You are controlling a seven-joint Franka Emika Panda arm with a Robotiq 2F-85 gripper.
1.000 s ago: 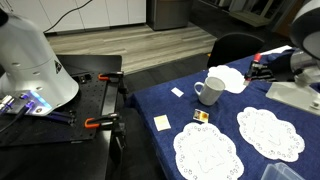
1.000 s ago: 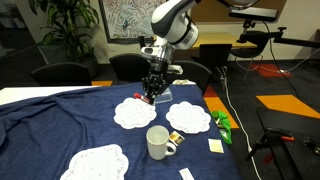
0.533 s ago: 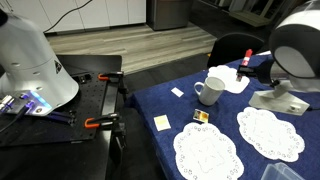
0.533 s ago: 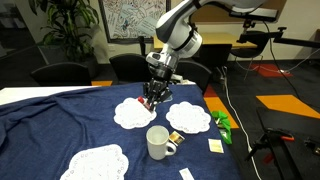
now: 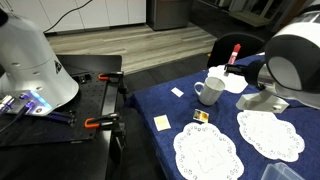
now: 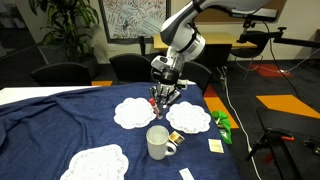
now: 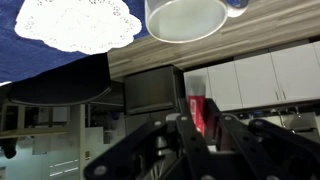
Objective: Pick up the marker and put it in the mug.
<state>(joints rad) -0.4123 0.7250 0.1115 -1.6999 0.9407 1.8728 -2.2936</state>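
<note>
The marker's red end is short of the mug's open rim and would fall outside, so my gripper should keep holding it. It needs to go about 7 cm down and about 3 cm to the left first, then let go of the marker.
My gripper (image 6: pixel 163 97) is shut on the marker (image 5: pixel 234 52), whose red end sticks out between the fingers in the wrist view (image 7: pixel 197 105). It hangs in the air just behind and above the white mug (image 6: pixel 158 142). The mug stands upright on the blue tablecloth with its handle to one side (image 5: pixel 210 91). In the wrist view the mug's open rim (image 7: pixel 187 16) shows at the top edge, right in front of the fingers (image 7: pixel 200 128).
Three white lace doilies (image 6: pixel 134 113) (image 6: pixel 188 118) (image 6: pixel 96 163) lie around the mug. A flat white rounded thing (image 5: pixel 229 78) sits behind the mug. A yellow-and-dark card (image 5: pixel 200 116), a yellow note (image 5: pixel 161 122) and a green object (image 6: pixel 222 124) lie nearby. Chairs stand past the table edge.
My gripper has carried the marker from over the far doily toward the mug and now hangs closer to it. The mug has not moved.
</note>
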